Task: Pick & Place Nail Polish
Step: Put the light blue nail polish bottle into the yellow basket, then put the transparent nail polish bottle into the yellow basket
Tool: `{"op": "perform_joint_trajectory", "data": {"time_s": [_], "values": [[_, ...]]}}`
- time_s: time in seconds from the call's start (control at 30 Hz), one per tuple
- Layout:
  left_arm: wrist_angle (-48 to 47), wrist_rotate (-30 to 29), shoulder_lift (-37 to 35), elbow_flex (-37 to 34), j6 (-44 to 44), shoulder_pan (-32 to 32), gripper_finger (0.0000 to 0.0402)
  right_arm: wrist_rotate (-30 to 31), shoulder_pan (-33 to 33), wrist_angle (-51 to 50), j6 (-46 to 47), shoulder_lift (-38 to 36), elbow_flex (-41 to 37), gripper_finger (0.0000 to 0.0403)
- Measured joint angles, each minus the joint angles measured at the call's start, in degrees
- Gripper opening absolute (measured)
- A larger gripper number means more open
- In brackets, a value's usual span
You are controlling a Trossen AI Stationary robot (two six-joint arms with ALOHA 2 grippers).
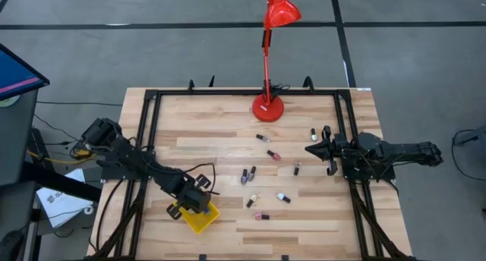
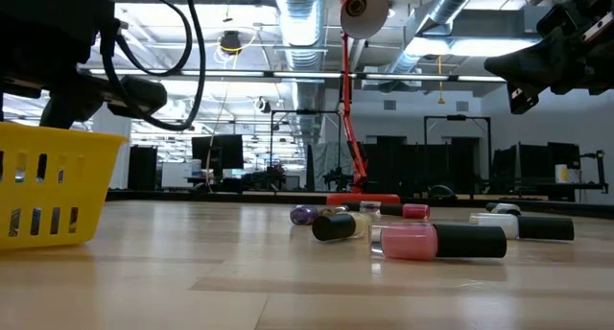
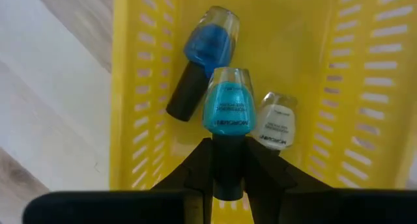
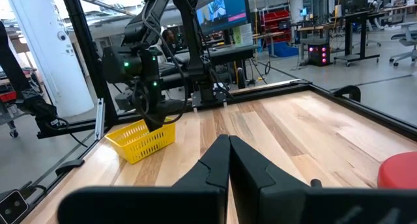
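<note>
My left gripper should open now, because the teal bottle (image 3: 229,107) hangs low inside the yellow basket (image 3: 287,48), close over the blue bottle. The teal bottle would lie in the basket.
My left gripper (image 3: 228,160) hangs over the yellow basket (image 1: 199,218) near the table's front left, shut on a teal nail polish bottle (image 3: 228,100). On the basket floor lie a blue bottle (image 3: 210,45) with a black cap and a pale bottle (image 3: 277,123). Several more nail polish bottles lie on their sides on the wood mid-table, among them a pink one (image 2: 436,241) and a dark one (image 1: 247,174). My right gripper (image 4: 228,146) waits shut and level at the table's right side (image 1: 313,149), touching nothing. My left gripper pinches the teal bottle's black cap (image 3: 228,155) between its two fingers. The fingers come from above and point down into the basket. The bottle lies about level across their tips.
A red desk lamp stands on its round base (image 1: 267,107) at the far middle of the table. Black frame rails (image 1: 148,132) run along the left, far and right sides. The loose bottles (image 1: 298,168) spread from mid-table toward the right arm.
</note>
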Motion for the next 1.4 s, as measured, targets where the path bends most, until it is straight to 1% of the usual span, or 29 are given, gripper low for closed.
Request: {"op": "perform_joint_trajectory", "data": {"time_s": [0.13, 0.33, 0.67, 0.8, 1.0, 1.1, 1.17, 1.23, 1.33, 1.4], "values": [[0.1, 0.7, 0.0, -0.1, 2.9, 0.0, 0.0056, 0.0, 0.0, 0.0, 0.0, 0.0, 0.0, 0.0000], [0.2, 3.9, 0.0, -1.1, 6.3, 0.0, 0.0082, 0.0, 0.0, 0.0, 0.0, 0.0, 0.0, 0.0000], [0.9, 2.5, 0.0, -1.3, 6.4, 0.0, 0.0089, 0.0, 0.0, 0.0, 0.0, 0.0, 0.0, 0.0000], [0.6, 2.5, -0.5, -0.5, 4.3, 0.0, 0.0089, 0.0, 0.0, 0.0, 0.0, 0.0, 0.0, 0.0000], [0.9, 2.3, -5.8, 3.2, 0.4, 2.2, 0.0090, 0.0, 0.0, 0.0, 0.0, 0.0, 0.0, 0.0000], [1.6, 1.9, -10.3, 4.7, -3.0, 5.0, 0.0095, 0.0, 0.0, 0.0, 0.0, 0.0, 0.0, 0.0000], [2.5, 1.6, -13.5, 5.1, -4.9, 7.2, 0.0106, 0.0, 0.0, 0.0, 0.0, 0.0, 0.0, 0.0000], [5.9, 0.5, -16.5, 5.4, -5.2, 9.6, 0.0121, 0.0, 0.0, 0.0, 0.0, 0.0, 0.0, 0.0000], [13.2, -5.0, -20.1, 5.5, -5.3, 13.1, 0.0148, 0.0, 0.0, 0.0, 0.0, 0.0, 0.0, 0.0000], [19.6, -7.2, -21.1, 5.5, -6.6, 16.1, 0.0169, 0.0, 0.0, 0.1, 0.0, 0.0, 0.0, 0.0000]]}}
